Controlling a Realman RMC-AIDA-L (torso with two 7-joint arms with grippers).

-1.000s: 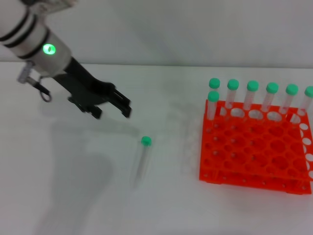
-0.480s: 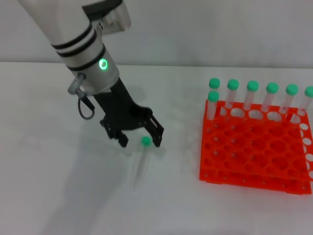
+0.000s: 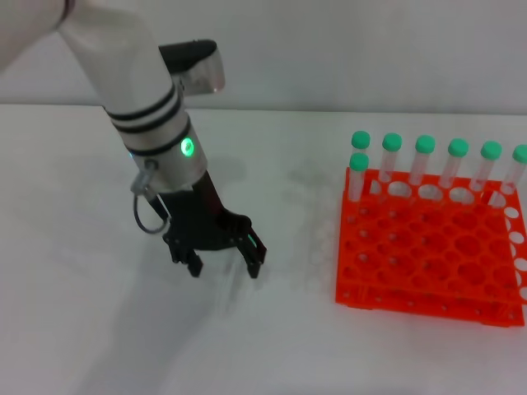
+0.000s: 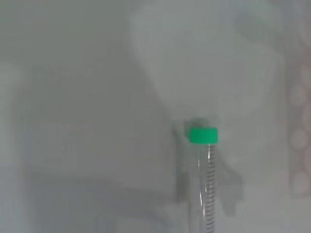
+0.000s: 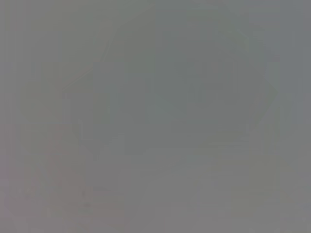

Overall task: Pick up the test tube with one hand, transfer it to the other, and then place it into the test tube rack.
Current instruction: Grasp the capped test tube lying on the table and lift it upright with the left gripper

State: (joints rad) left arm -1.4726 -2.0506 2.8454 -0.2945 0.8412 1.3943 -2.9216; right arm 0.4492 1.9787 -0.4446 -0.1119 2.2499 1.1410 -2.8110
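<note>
The left gripper isn't ready to close on the test tube yet and needs to go about 2 cm lower first: its fingers are above the tube, and their shadow shows on the tabletop around the tube.
My left gripper (image 3: 223, 267), black fingers on a white ringed arm with a green light, is low over the white table with its jaws open. It stands over the spot where the loose test tube lies, and its fingers hide the tube in the head view. In the left wrist view the test tube (image 4: 204, 184) lies flat on the table, clear with a round green cap (image 4: 203, 136). Nothing is between the fingers. The orange test tube rack (image 3: 412, 292) stands to the right, apart from the gripper. My right gripper is out of view.
Several green-capped tubes (image 3: 425, 156) stand upright along the rack's back row. The white table (image 3: 99, 329) spreads around the gripper. The right wrist view shows only a plain grey surface.
My left arm has swung from the far left to the tube and come down over it, jaws open on either side. The tube has not moved.
</note>
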